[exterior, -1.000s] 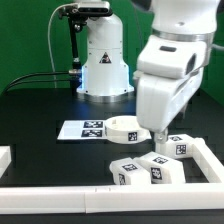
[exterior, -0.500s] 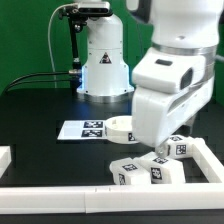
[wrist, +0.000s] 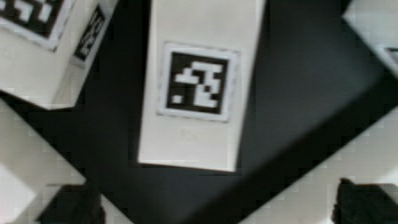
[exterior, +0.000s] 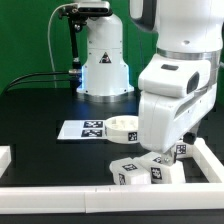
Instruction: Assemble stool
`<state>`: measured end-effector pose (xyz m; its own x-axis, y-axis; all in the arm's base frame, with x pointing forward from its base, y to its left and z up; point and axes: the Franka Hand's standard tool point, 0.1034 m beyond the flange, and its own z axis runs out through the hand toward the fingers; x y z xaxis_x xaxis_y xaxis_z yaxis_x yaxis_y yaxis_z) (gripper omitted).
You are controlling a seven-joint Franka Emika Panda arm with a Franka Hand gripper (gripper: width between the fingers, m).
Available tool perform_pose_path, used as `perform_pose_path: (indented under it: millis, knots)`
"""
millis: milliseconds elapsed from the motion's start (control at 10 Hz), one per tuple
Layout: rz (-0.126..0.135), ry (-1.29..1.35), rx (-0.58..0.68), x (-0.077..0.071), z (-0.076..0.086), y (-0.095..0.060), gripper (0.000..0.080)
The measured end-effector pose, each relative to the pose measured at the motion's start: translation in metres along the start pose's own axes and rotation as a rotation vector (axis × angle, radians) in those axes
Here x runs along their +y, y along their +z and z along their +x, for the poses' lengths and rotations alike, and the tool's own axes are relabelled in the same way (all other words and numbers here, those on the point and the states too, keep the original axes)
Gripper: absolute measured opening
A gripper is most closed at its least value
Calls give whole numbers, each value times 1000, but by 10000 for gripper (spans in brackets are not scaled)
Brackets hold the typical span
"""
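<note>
The white leg needs to be picked up next by its tagged block end (wrist: 199, 82) with my gripper, so the stool can be assembled.
The round white seat disc (exterior: 122, 127) lies on the black table next to the marker board (exterior: 85, 128). Three white legs with square tags lie in a cluster at the exterior view's front right: two in front (exterior: 135, 169) (exterior: 162, 171) and one behind (exterior: 181, 150). My gripper (exterior: 160, 150) hangs low over this cluster, a dark fingertip showing below the hand. In the wrist view one tagged leg (wrist: 199, 85) lies lengthwise straight under the gripper (wrist: 217, 205). The dark fingertips (wrist: 71, 205) stand wide apart with nothing between them. A second leg (wrist: 54, 40) lies beside it.
Long white border rails run along the front (exterior: 100, 195), the exterior view's right (exterior: 210, 165) and left (exterior: 5, 155). The robot base (exterior: 105, 65) stands at the back behind the marker board. Cables trail at the back left.
The arm has swung toward the exterior view's right and come down lower over the cluster of legs. The legs and seat disc have not moved.
</note>
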<state>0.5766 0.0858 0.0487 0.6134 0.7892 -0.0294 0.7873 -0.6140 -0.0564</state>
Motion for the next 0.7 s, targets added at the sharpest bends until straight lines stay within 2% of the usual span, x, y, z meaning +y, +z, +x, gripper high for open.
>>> perform_pose_path:
  millis: [300, 700]
  knots:
    - [11, -4, -6, 4, -4, 11, 650]
    - [25, -1, -11, -2, -6, 31, 650]
